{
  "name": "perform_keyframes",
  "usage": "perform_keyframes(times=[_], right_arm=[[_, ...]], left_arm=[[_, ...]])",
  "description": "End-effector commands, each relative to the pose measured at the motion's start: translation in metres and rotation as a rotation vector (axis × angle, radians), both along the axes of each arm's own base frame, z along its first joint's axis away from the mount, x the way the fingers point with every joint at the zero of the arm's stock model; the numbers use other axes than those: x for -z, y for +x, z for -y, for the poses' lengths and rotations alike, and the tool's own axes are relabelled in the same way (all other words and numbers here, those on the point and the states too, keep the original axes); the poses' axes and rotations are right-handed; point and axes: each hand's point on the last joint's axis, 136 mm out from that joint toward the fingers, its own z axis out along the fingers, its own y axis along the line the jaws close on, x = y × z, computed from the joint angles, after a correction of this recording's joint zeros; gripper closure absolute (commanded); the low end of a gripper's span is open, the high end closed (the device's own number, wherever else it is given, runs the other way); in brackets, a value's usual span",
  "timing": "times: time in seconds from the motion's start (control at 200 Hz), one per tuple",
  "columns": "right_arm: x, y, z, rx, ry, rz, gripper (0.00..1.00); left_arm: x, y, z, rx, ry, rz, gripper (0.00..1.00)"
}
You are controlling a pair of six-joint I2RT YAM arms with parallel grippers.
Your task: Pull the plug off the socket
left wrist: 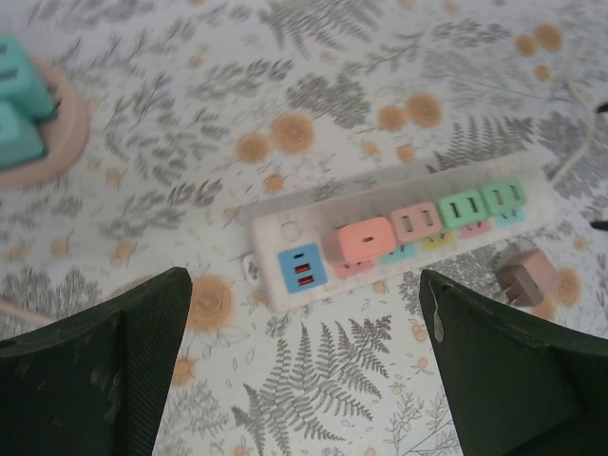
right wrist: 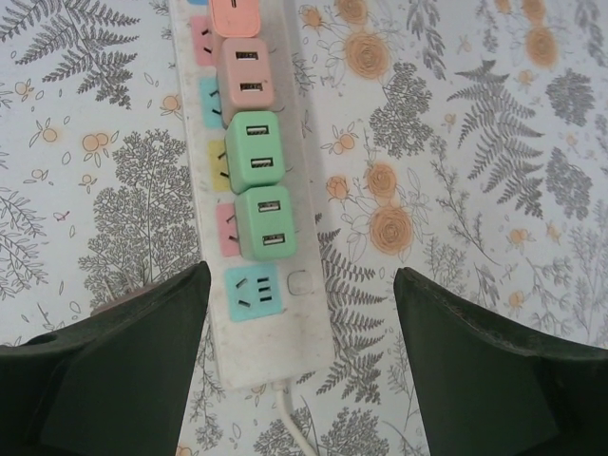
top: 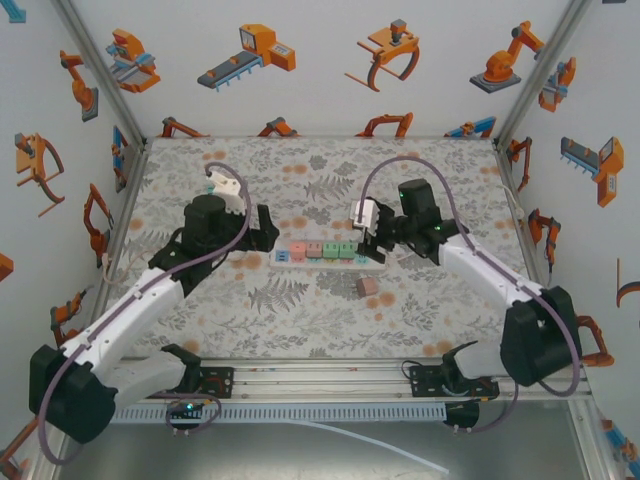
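Next, my right gripper grabs the cable-end green plug (top: pixel 347 249) by the sides facing the socket strip's long edges to pull it off.
A white socket strip (top: pixel 330 263) lies across the middle of the table. It carries a salmon plug (left wrist: pixel 366 239), a pink plug (left wrist: pixel 416 220) and two green plugs (right wrist: pixel 255 152) (right wrist: pixel 265 223). The teal socket (right wrist: pixel 255 292) at the cable end is bare. My right gripper (right wrist: pixel 299 361) hovers over that end of the strip (right wrist: pixel 275 351), open, with nothing between its fingers. My left gripper (left wrist: pixel 304 380) hangs open over the cloth just behind and left of the strip's blue USB end (left wrist: pixel 302 267). In the top view the left gripper (top: pixel 268 236) and the right gripper (top: pixel 370 242) flank the strip.
A loose brownish plug (top: pixel 368 286) lies on the cloth just in front of the strip's right half, also seen from the left wrist (left wrist: pixel 527 275). The strip's white cable (right wrist: pixel 299 423) runs off between my right fingers. Teal blocks on a pinkish round base (left wrist: pixel 24 104) sit far left.
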Motion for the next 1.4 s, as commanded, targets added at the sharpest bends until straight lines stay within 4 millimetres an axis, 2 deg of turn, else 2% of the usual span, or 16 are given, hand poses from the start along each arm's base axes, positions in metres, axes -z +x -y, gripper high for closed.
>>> perform_keyframes(times=[0.0,0.1,0.325,0.551,0.696,0.806,0.891,0.936,1.121,1.392], right_arm=[[0.002,-0.001,-0.01,-0.075,-0.008,-0.039,0.29],[0.01,0.007,-0.016,-0.093,-0.013,-0.07,0.3],[0.033,0.014,-0.029,-0.141,-0.002,-0.164,0.31],[0.057,0.012,-0.035,-0.156,-0.018,-0.235,0.34],[0.068,0.013,-0.036,-0.153,-0.038,-0.246,0.45],[0.072,0.013,-0.037,-0.153,-0.042,-0.247,0.52],[0.075,0.012,-0.037,-0.15,-0.051,-0.253,0.55],[0.075,0.011,-0.037,-0.151,-0.05,-0.255,0.57],[0.075,0.007,-0.037,-0.157,-0.048,-0.262,0.61],[0.067,0.006,-0.041,-0.168,-0.016,-0.252,0.68]], left_arm=[[0.022,0.008,-0.025,-0.205,-0.046,-0.185,0.03],[0.044,0.014,-0.03,-0.258,-0.083,-0.304,0.03],[0.074,0.028,-0.022,-0.286,-0.175,-0.433,0.0],[0.104,0.034,-0.01,-0.282,-0.19,-0.554,0.11],[0.122,0.034,-0.004,-0.281,-0.208,-0.601,0.19],[0.135,0.033,-0.004,-0.291,-0.202,-0.632,0.27],[0.144,0.031,-0.001,-0.283,-0.193,-0.669,0.42],[0.148,0.03,0.003,-0.269,-0.198,-0.686,0.47],[0.162,0.029,0.008,-0.268,-0.223,-0.719,0.48],[0.178,0.022,0.009,-0.254,-0.188,-0.758,0.61]])
